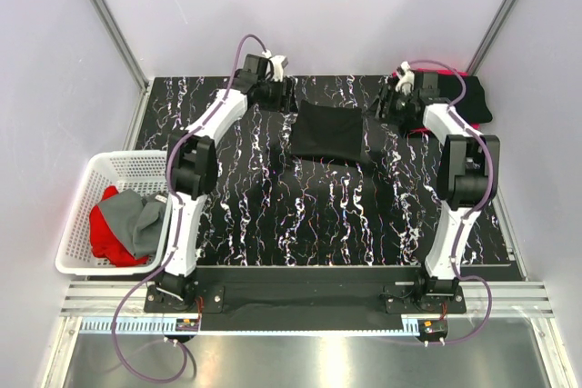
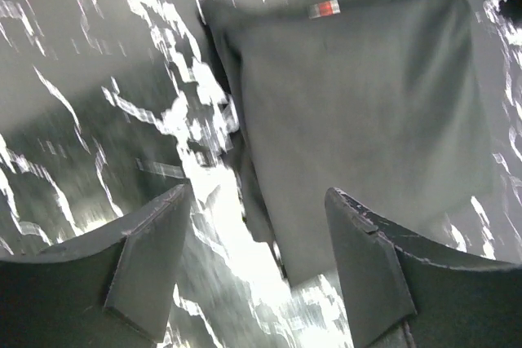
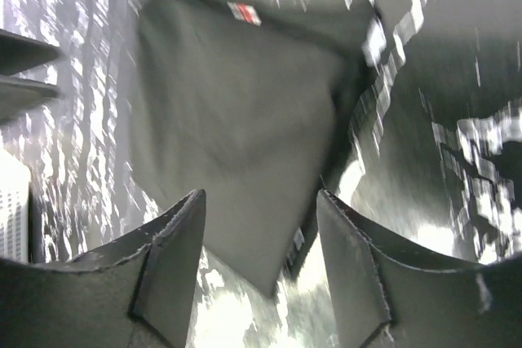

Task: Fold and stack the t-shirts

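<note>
I should next grab the black t-shirt with my right gripper by its back corner nearest the pile, layers together, to stack it folded.
A black t-shirt, folded into a rectangle, lies flat on the dark marbled table at the back middle. In the left wrist view it shows a small red tag at its far edge. My left gripper hovers at the shirt's back left corner, open and holding nothing. My right gripper is at the shirt's back right corner, also open and empty, with a shirt corner lying on the table below the gap between its fingers.
A white slatted basket stands off the table's left edge with a red shirt and a grey shirt in it. A pile of dark cloth with red under it sits at the back right corner. Walls enclose the table.
</note>
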Controlling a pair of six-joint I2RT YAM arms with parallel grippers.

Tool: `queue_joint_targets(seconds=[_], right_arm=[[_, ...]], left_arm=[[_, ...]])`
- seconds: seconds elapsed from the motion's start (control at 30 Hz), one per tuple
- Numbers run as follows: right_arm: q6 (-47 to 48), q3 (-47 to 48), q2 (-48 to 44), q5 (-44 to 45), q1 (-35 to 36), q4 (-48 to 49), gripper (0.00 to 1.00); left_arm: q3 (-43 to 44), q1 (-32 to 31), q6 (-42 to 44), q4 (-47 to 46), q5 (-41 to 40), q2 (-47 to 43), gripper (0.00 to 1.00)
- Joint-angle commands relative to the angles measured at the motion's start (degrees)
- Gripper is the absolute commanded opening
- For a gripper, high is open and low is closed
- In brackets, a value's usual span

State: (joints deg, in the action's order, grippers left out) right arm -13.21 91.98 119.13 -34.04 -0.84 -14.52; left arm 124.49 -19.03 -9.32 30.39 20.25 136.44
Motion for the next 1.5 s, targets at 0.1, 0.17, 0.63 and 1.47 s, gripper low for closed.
queue_joint_targets(seconds=[0.1, 0.17, 0.63, 1.47], right_arm=[[2.0, -6.4, -0.6, -4.8, -1.3, -3.2, 0.66], [1.2, -5.9, 0.9, -5.1, -1.3, -3.2, 0.67], [-3.9, 2.8, 14.5, -11.4, 0.0, -4.6, 0.69], [-4.7, 6.5, 19.3, -13.8, 5.7, -4.4, 0.23]], left_arm=[[-8.8, 3.0, -1.9, 1.1, 18.9, -10.3, 0.63], [-10.0, 3.4, -3.3, 0.9, 28.0, -9.4, 0.62], [-16.6, 2.8, -16.8, -10.9, 38.3, -1.4, 0.61], [-15.9, 0.0, -14.4, -6.7, 33.4, 3.2, 0.62]])
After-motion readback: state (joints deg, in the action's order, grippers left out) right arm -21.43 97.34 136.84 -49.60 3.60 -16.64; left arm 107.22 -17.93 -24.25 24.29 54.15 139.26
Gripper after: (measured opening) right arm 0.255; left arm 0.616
